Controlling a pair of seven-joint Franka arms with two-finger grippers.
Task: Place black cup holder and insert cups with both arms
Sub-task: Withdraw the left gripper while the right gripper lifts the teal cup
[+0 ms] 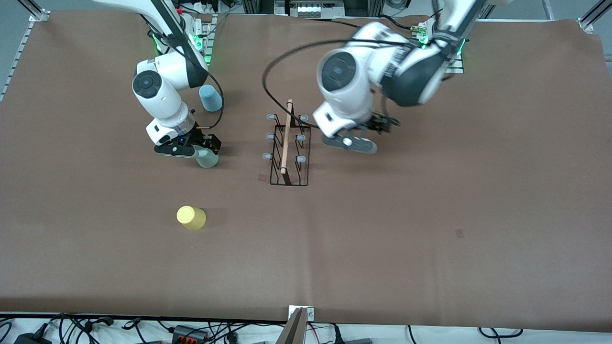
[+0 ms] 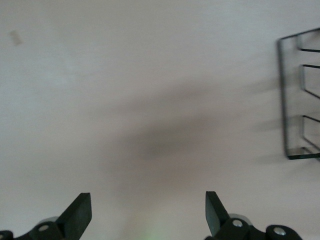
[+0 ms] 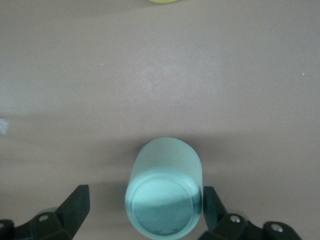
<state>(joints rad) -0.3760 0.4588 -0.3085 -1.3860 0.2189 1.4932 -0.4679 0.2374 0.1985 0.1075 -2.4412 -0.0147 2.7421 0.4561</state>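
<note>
My right gripper grabs the mint green cup by its side (image 1: 204, 154) next, to insert the cup into the black cup holder (image 1: 289, 165).
The black cup holder (image 1: 289, 165) stands on the brown table, its wooden rod handle (image 1: 286, 138) on top. One end of its wire frame shows in the left wrist view (image 2: 287, 100). My right gripper (image 1: 206, 149) is open around the mint green cup (image 1: 207, 158). In the right wrist view the cup (image 3: 165, 190) sits between the fingers (image 3: 77, 202); one finger touches it and the other is apart. The yellow cup (image 1: 191, 217) is nearer the front camera, and its edge shows in the right wrist view (image 3: 162, 1). The light blue cup (image 1: 210, 98) is farther. My left gripper (image 1: 382, 123) is open and empty beside the holder (image 2: 148, 207).
A black cable (image 1: 267, 86) loops from my left arm over the table by the holder's farther end. Small tape marks (image 1: 262, 177) (image 1: 459, 233) lie on the brown cover. Cables run along the table's front edge.
</note>
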